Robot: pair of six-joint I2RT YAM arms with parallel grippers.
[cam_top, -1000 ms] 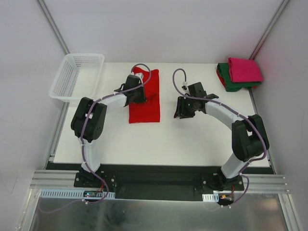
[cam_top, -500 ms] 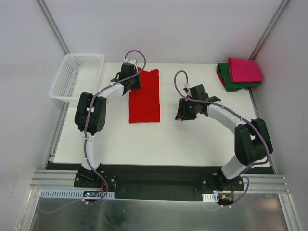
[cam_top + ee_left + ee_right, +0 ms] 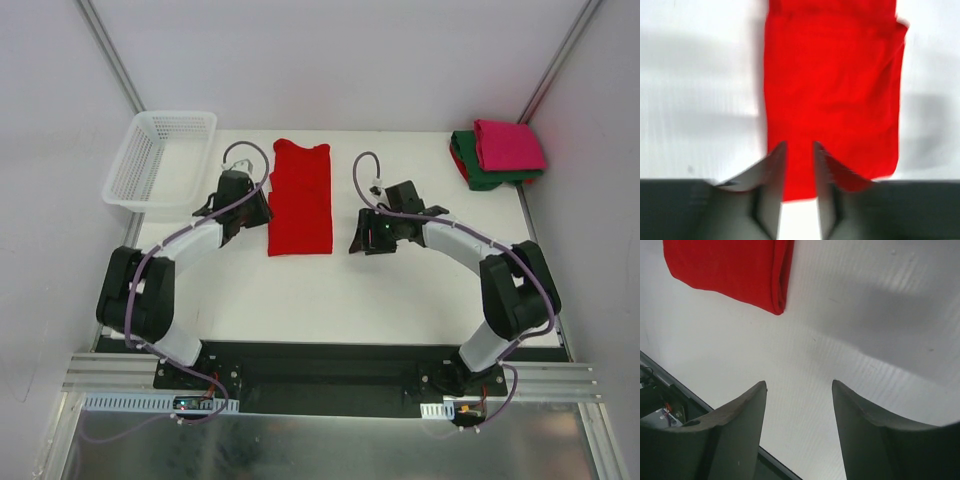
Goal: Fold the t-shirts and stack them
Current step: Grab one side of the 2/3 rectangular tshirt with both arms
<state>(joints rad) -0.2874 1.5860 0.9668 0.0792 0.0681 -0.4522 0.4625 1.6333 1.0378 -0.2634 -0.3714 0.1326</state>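
Observation:
I should next grab the red t-shirt with my right gripper by the folded corner at its near end [image 3: 329, 250]. Then my right gripper should fold that end of the t-shirt over the strip [image 3: 300, 205].
The red t-shirt [image 3: 300, 200] lies folded into a long strip in the middle of the table, with nothing gripping it. My left gripper [image 3: 250, 205] hovers just off its left edge. In the left wrist view the gripper [image 3: 799, 144] is narrowly open above the near end of the red cloth [image 3: 832, 85], with only cloth and table showing in the gap. My right gripper [image 3: 362, 240] sits to the shirt's right, open and empty [image 3: 799, 383] over bare table, the shirt's folded corner [image 3: 730, 265] ahead of it. The pink t-shirt [image 3: 508, 143] lies folded on the green one [image 3: 478, 172] at the back right.
A white mesh basket [image 3: 160, 155] stands at the back left corner, partly over the table edge. The black base rail [image 3: 320, 365] runs along the near edge. The grey enclosure walls close in on both sides.
My left arm has pulled back from the far end of the red shirt to its left side, and its jaws have parted slightly. The right gripper has opened wider and shifted a little left.

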